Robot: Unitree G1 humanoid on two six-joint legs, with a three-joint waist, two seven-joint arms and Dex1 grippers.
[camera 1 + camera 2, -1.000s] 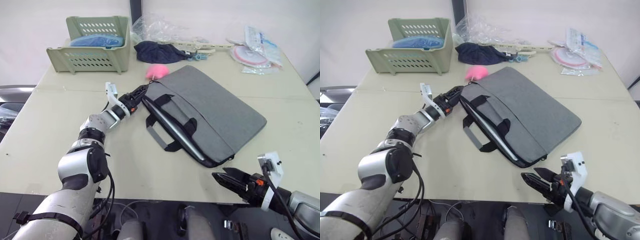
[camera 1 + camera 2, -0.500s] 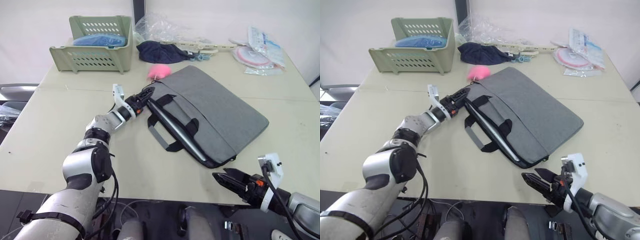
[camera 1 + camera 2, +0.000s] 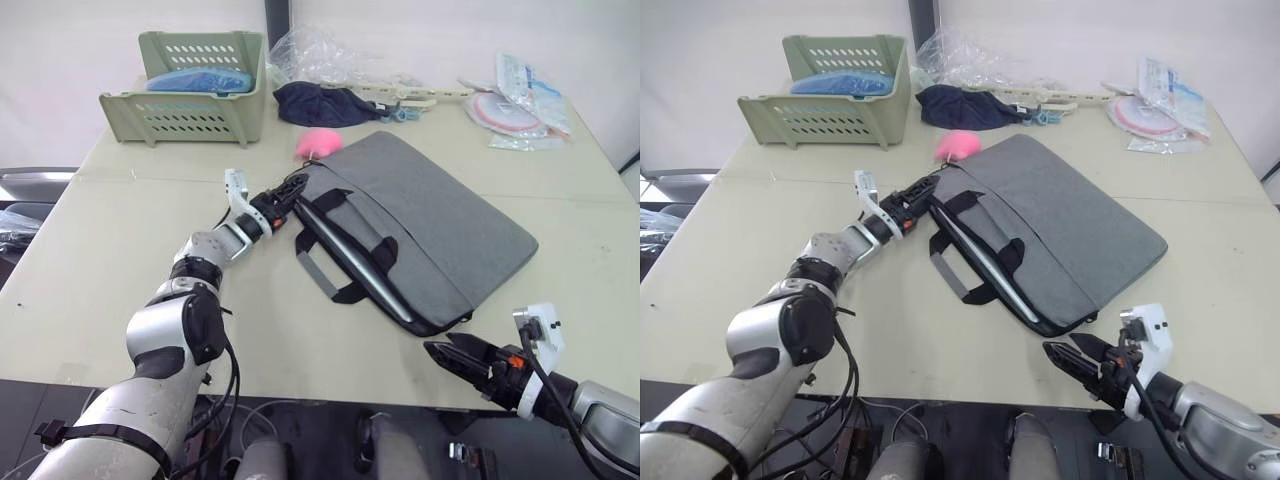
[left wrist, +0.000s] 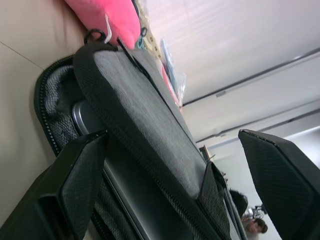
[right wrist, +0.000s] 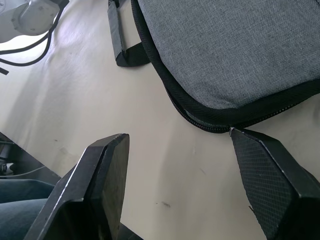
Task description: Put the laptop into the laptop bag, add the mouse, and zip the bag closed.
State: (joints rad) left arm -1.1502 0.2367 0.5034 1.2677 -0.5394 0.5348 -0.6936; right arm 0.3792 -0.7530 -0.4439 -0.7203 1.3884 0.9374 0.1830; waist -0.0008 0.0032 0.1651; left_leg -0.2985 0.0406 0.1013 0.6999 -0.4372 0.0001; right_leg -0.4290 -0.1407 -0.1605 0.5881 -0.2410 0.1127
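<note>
The bag's upper flap lies over the laptop, and the bag's opening is unzipped along the laptop's edge. The robot's left gripper will next grab the flap by its black-trimmed edge (image 4: 131, 145).
The grey laptop bag (image 3: 430, 220) lies flat on the table, its long left side unzipped and its black handles (image 3: 335, 265) spread outward. The silver laptop (image 3: 352, 262) sits inside, only its edge showing in the opening; the left wrist view also shows the laptop (image 4: 84, 116) under the flap. My left gripper (image 3: 290, 189) is open at the bag's far left corner, one finger (image 4: 75, 185) beside the opening and the flap between the two. My right gripper (image 3: 442, 355) hangs open at the table's near edge, just short of the bag's near corner (image 5: 227, 127). The mouse is out of view.
A pink fluffy blob (image 3: 315, 142) touches the bag's far corner. Behind it are a dark navy cloth (image 3: 320, 103), a green basket (image 3: 190, 90) holding something blue, clear plastic (image 3: 320, 55) and packets (image 3: 520, 100). The table's front edge (image 3: 330, 385) runs close to my right gripper.
The camera has shifted slightly. My left gripper has stayed at the bag's far left corner and my right gripper has stayed at the near edge; the bag has not moved.
</note>
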